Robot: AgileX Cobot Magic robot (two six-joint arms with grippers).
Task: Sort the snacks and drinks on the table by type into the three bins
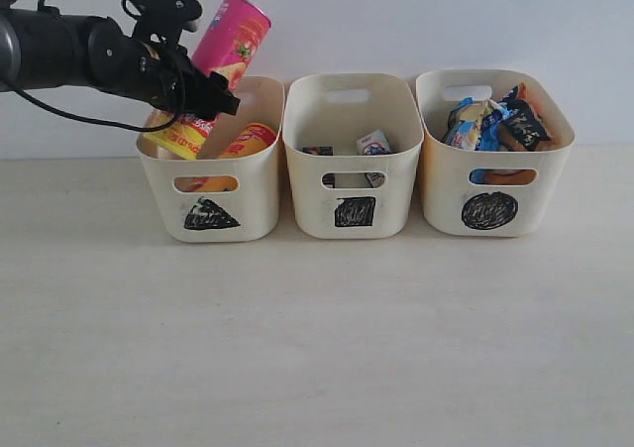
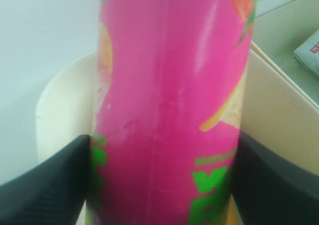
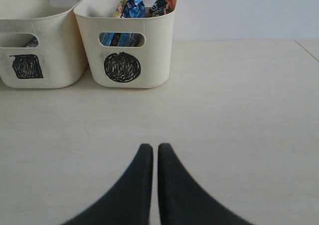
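Observation:
The pink-yellow tube's (image 1: 231, 39) lower end reaches inside the triangle bin's rim. The tube would stay in the triangle bin (image 1: 210, 184), so it is time for my left gripper to open.
My left gripper (image 1: 210, 92) is shut on the pink-yellow chip tube (image 1: 231, 39), which stands tilted over the triangle bin (image 1: 210, 184); its lower end reaches inside the bin. Up close the pink tube (image 2: 169, 110) fills the left wrist view between my two dark fingers (image 2: 47, 185). The yellow-orange tube (image 1: 248, 142) lies in that same bin. Two small cartons (image 1: 372, 144) sit in the square bin (image 1: 352, 179). Crinkly packets (image 1: 495, 122) fill the circle bin (image 1: 490, 184). My right gripper (image 3: 155, 147) is shut and empty, low over the table (image 3: 239, 115).
The three bins stand in a row at the back of the table (image 1: 317, 338), close to a white wall. In the right wrist view the circle bin (image 3: 127, 45) and square bin (image 3: 40, 45) stand ahead of the shut gripper.

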